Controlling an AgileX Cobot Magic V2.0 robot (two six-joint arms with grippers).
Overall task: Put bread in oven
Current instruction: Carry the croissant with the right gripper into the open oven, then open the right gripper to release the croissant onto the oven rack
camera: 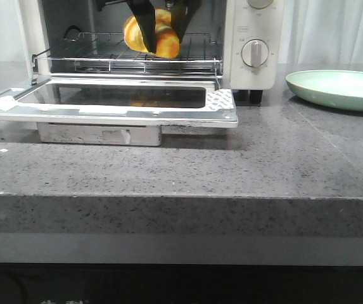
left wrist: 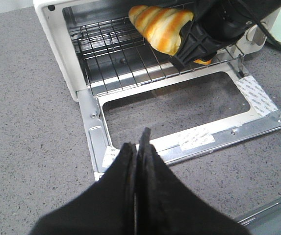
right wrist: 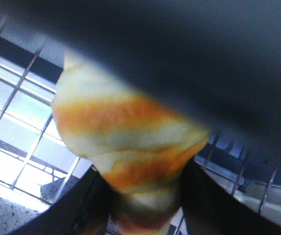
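Observation:
The striped bread's lower edge is on the wire rack, so the bread would stay in the oven and my right gripper should open now.
The white oven stands at the back with its glass door dropped flat open. My right gripper is shut on the golden-orange striped bread and holds it just above the wire rack inside the oven mouth. The bread and the rack also show in the left wrist view, and the bread fills the right wrist view between the fingers. My left gripper is shut and empty, above the counter in front of the open door.
A pale green plate sits on the grey stone counter to the right of the oven. The oven knob faces forward. The open door juts out over the counter toward me.

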